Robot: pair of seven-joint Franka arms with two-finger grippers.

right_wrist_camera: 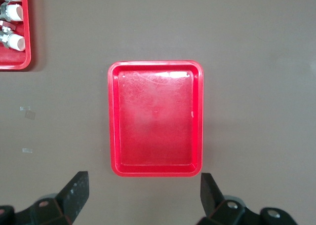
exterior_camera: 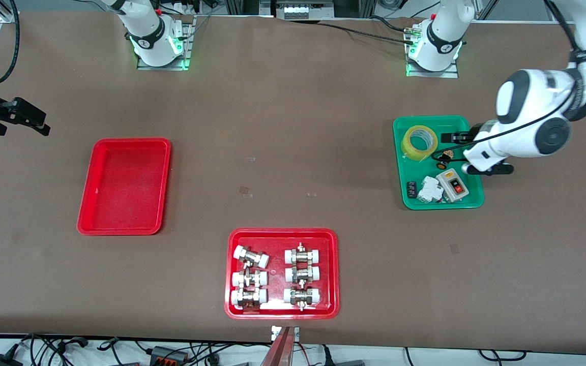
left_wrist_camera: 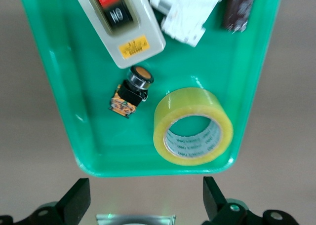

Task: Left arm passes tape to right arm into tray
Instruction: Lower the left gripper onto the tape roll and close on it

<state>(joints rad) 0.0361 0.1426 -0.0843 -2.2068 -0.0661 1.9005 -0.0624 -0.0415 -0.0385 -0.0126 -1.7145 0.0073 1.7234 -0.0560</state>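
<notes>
The tape is round on the outside, but its hole (exterior_camera: 419, 143) stands open. My left gripper pinches the tape by its ring wall (exterior_camera: 421, 128) next.
The tape (exterior_camera: 419, 143) lies flat in the green tray (exterior_camera: 400, 168), at the end nearer the robot bases. It also shows in the left wrist view (left_wrist_camera: 192, 126). My left gripper (exterior_camera: 463, 152) hangs open and empty above that tray's edge toward the left arm's end, its fingertips (left_wrist_camera: 74, 200) spread wide and well above the tape. The plain red tray (exterior_camera: 85, 203) stands empty toward the right arm's end and shows in the right wrist view (right_wrist_camera: 155, 170). My right gripper (exterior_camera: 28, 119) is open and empty, up over the table edge beside that tray.
The green tray also holds a grey switch box (exterior_camera: 452, 184), a small push button (exterior_camera: 443, 156) and a white part (exterior_camera: 429, 189). A red tray with white-capped metal fittings (exterior_camera: 283, 233) stands near the front camera.
</notes>
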